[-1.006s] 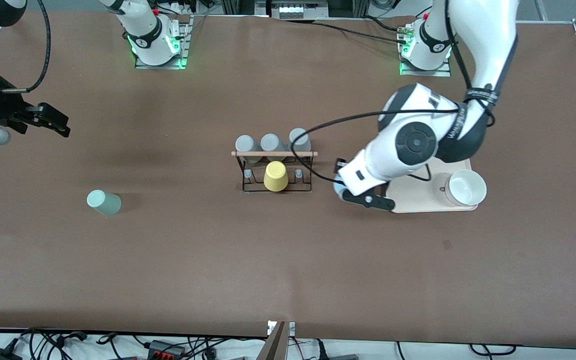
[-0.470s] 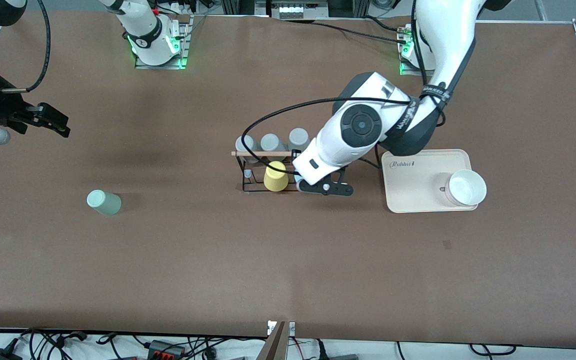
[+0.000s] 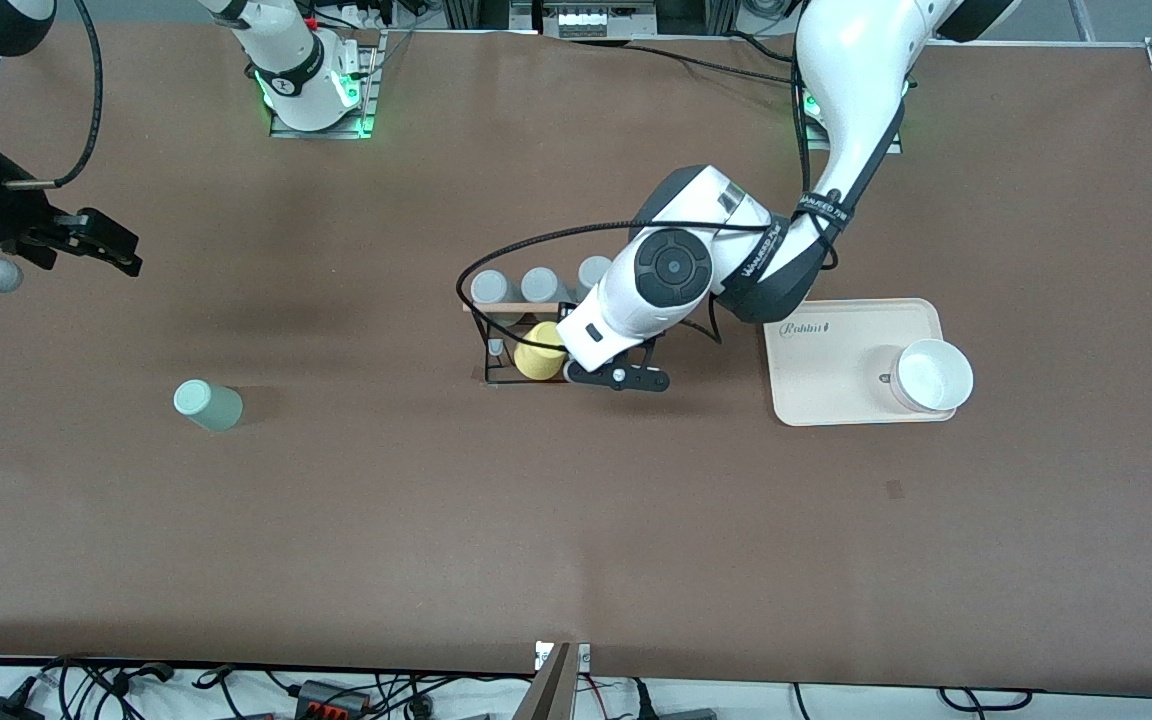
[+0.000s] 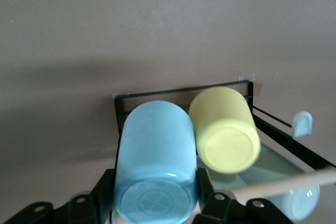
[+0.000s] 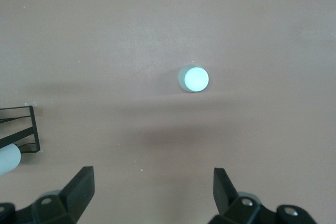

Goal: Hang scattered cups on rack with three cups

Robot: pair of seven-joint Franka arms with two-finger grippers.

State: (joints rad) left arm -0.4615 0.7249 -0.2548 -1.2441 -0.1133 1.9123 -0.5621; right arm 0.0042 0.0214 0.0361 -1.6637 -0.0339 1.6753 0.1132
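My right gripper picks up the mint-green cup by its closed base end [image 3: 193, 397] next, to hang it on the black wire rack [image 3: 492, 352].
The black wire rack [image 3: 492, 352] with a wooden dowel [image 3: 506, 307] stands mid-table, with three grey cups [image 3: 539, 284] and a yellow cup [image 3: 539, 352] on it. My left gripper [image 3: 616, 378] is shut on the light blue cup [image 4: 155, 145] and holds it over the rack [image 4: 119, 109], close beside the yellow cup [image 4: 226, 135]. The front view hides the blue cup under the arm. The mint-green cup [image 3: 206, 405] stands alone toward the right arm's end and also shows in the right wrist view [image 5: 194, 78]. My right gripper [image 3: 108, 247] waits open and empty above the table, its own view [image 5: 152, 192] showing bare table between the fingers.
A cream tray [image 3: 821, 395] with a white bowl [image 3: 931, 375] lies beside the rack toward the left arm's end. A free peg [image 4: 302, 124] sticks out of the rack past the yellow cup. The left arm's black cable loops over the grey cups.
My left arm has carried the blue cup from beside the tray to over the rack, next to the yellow cup. The right arm and mint-green cup have not moved.
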